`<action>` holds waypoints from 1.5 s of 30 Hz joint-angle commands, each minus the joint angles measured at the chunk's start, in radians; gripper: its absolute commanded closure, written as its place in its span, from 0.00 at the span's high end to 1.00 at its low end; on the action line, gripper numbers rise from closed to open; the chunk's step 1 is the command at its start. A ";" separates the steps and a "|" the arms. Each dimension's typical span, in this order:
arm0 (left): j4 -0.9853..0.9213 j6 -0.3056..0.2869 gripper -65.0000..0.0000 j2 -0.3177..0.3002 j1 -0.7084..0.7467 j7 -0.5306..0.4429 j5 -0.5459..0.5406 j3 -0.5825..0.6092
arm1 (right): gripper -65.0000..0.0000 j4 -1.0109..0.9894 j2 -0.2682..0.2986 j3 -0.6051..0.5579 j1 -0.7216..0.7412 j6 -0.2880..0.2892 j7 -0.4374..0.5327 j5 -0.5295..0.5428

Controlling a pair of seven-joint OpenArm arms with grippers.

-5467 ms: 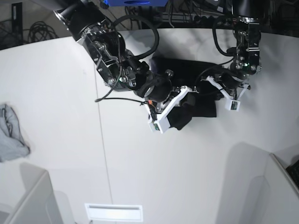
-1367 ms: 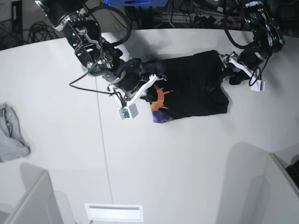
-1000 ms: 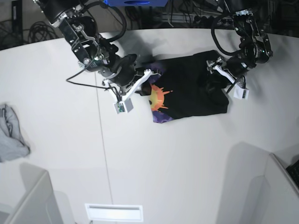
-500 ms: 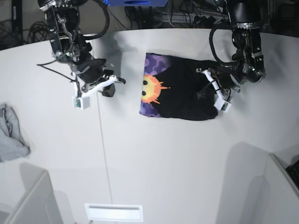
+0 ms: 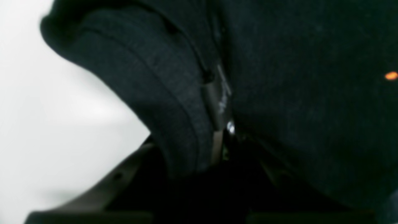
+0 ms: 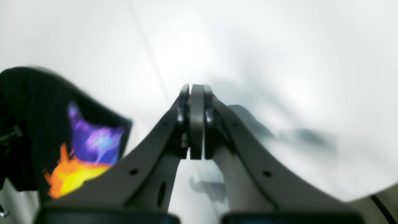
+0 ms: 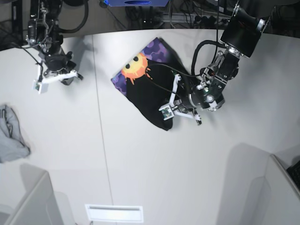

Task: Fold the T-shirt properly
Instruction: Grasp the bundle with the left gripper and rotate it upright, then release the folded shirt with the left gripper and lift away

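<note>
My left gripper stays closed until the T-shirt (image 7: 152, 91) is turned straight on the table, since its black fold at the fingers bunches up, slanted across the table. It should move about 8 cm across, toward my right arm, before it lets go of the T-shirt.
The black T-shirt (image 7: 152, 91) lies folded at the table's middle, with its orange sun print (image 7: 136, 68) on purple facing up at the far left end. My left gripper (image 7: 172, 96) is at the shirt's near right edge, shut on black cloth. In the left wrist view a thick fold of the T-shirt (image 5: 174, 93) fills the frame and hides the fingertips. My right gripper (image 7: 69, 79) hovers over bare table far to the left, shut and empty. In the right wrist view its fingers (image 6: 196, 124) are pressed together, and the T-shirt (image 6: 84, 155) shows at the left.
A small light-grey cloth (image 7: 11, 136) lies at the table's left edge. White bins stand at the near left (image 7: 28, 201) and near right (image 7: 281, 187). A white slot (image 7: 114, 213) sits at the front edge.
The left gripper swung leftward with the shirt, turning it so the sun print points to the far left. The right gripper, shut and empty, drew further left, away from the shirt.
</note>
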 commanded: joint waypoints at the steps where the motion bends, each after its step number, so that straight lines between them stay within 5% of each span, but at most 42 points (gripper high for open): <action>1: -0.011 -0.009 0.00 -0.002 -0.020 0.050 0.043 0.057 | 0.00 0.019 0.008 0.016 -0.002 0.008 0.018 0.003; 8: -0.014 -0.059 0.00 -0.030 -0.180 -0.025 0.046 0.363 | 0.00 0.019 -0.073 0.156 -0.065 0.009 0.018 0.000; 17: -0.129 -0.070 0.00 -0.033 -0.275 -0.193 0.046 0.536 | 0.00 0.016 -0.106 0.158 -0.097 0.009 0.018 -0.003; 29: -0.128 -0.070 0.00 0.010 -0.309 -0.224 0.084 0.650 | 0.00 0.013 -0.115 0.154 -0.076 0.009 0.018 -0.003; 45: -0.128 -0.072 0.00 0.005 -0.302 -0.264 0.127 0.642 | 0.00 0.011 -0.115 0.153 -0.048 0.009 0.018 -0.003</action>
